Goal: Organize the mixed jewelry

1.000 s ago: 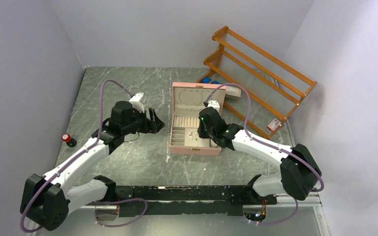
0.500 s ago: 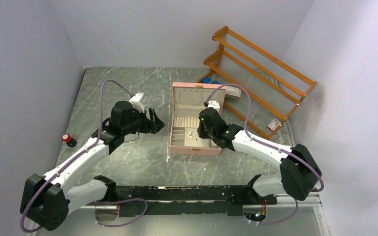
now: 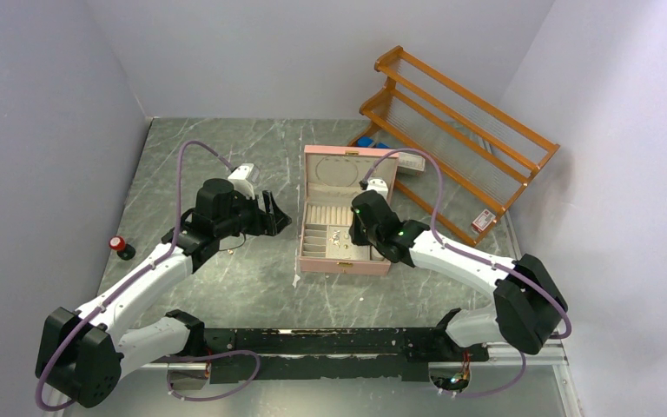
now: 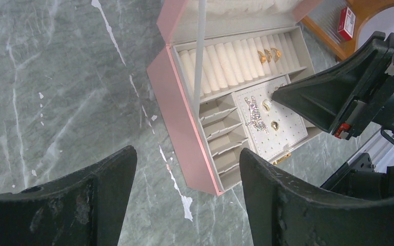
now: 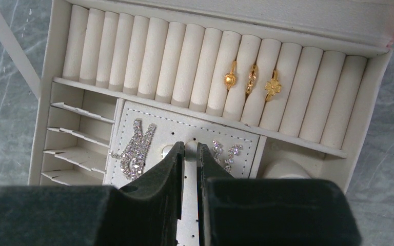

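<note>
The stud is low over the flat white pad, beside the second stud, so it is now time for my right gripper to open.
The pink jewelry box [image 3: 345, 263] stands open mid-table. In the right wrist view three gold rings [image 5: 251, 79] sit in its ring rolls, and rhinestone pieces [image 5: 135, 148] lie on the white stud pad [image 5: 159, 123]. My right gripper [image 5: 190, 151] reaches down onto that pad, with its tips closed on a small round pale stud [image 5: 190, 148]. A second stud [image 5: 167, 152] shows beside the left finger. My left gripper [image 4: 187, 169] is open and empty, above the marble to the left of the box [image 4: 182, 113]. Both grippers also show in the top view, left [image 3: 271, 217] and right [image 3: 353, 233].
A wooden rack [image 3: 460, 113] leans at the back right behind the box. A red-capped object [image 3: 122, 246] stands near the left wall. A thin loop [image 3: 236, 246] of the gripper's own cable shows by my left arm. Walls close in on three sides.
</note>
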